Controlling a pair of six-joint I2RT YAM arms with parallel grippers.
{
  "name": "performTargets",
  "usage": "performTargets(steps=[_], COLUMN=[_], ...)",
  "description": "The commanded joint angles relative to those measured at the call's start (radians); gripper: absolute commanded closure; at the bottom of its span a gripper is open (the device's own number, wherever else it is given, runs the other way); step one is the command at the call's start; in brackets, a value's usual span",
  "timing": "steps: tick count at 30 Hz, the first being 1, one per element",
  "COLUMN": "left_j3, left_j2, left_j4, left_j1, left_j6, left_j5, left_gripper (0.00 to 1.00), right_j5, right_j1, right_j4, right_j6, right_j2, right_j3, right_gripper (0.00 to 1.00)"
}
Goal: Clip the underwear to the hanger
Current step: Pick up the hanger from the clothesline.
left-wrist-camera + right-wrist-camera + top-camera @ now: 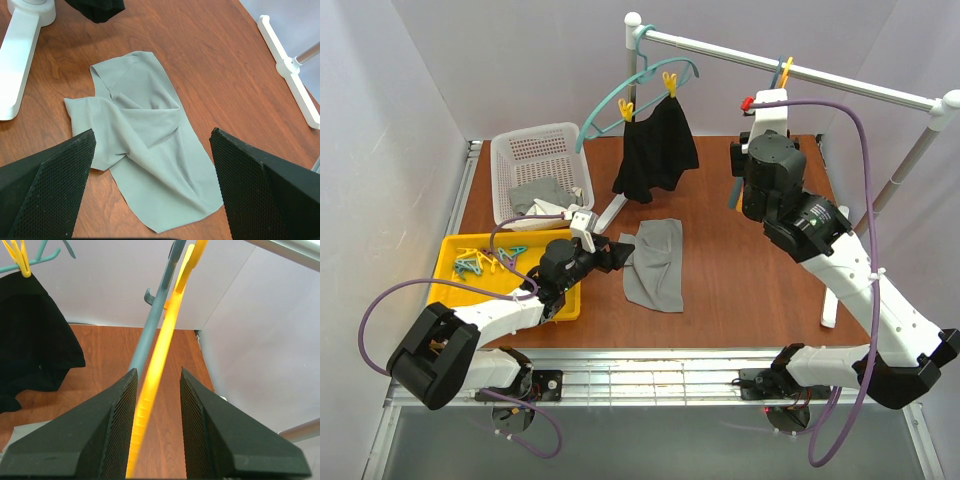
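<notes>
My right gripper will grab the near part of the yellow-orange hanger's thin bar. The hanger's hook then stays free to unhook for clipping the underwear.
The grey underwear lies crumpled flat on the brown table. My left gripper hovers just over its near edge, open wide, with the fabric showing between the fingers and nothing held. The yellow-orange hanger hangs by its hook from the rail. My right gripper is raised around the hanger's thin bar. The bar lies against the left finger, with a clear gap to the right finger, so the jaws stand open.
A teal hanger with yellow clips carries a black garment on the rail. A grey-blue hanger hangs beside the yellow one. At the left are a white basket and a yellow tray of clips. White rack feet rest on the table.
</notes>
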Motion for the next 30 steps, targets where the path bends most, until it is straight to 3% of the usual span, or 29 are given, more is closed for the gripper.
performTargets(steps=[1, 15, 27, 30], left_j3=[0.004, -0.002, -0.010, -0.013], left_j2=[-0.008, -0.027, -0.050, -0.051], left_j4=[0.000, 0.001, -0.003, 0.000], left_j1=[0.004, 0.004, 0.006, 0.006], left_j6=[0.000, 0.000, 0.000, -0.002], left_j5=[0.011, 0.010, 0.010, 0.011], left_gripper=[0.16, 0.16, 0.16, 0.16], right_j5=[0.043, -0.015, -0.012, -0.010], right_j1=[0.010, 0.008, -0.021, -0.026], right_j4=[0.052, 0.119, 0.067, 0.067], right_j6=[-0.014, 0.002, 0.130, 0.133], right_j2=[0.000, -0.002, -0.029, -0.036], right_j3=[0.031, -0.024, -0.130, -0.142], right_gripper=[0.70, 0.71, 0.69, 0.73])
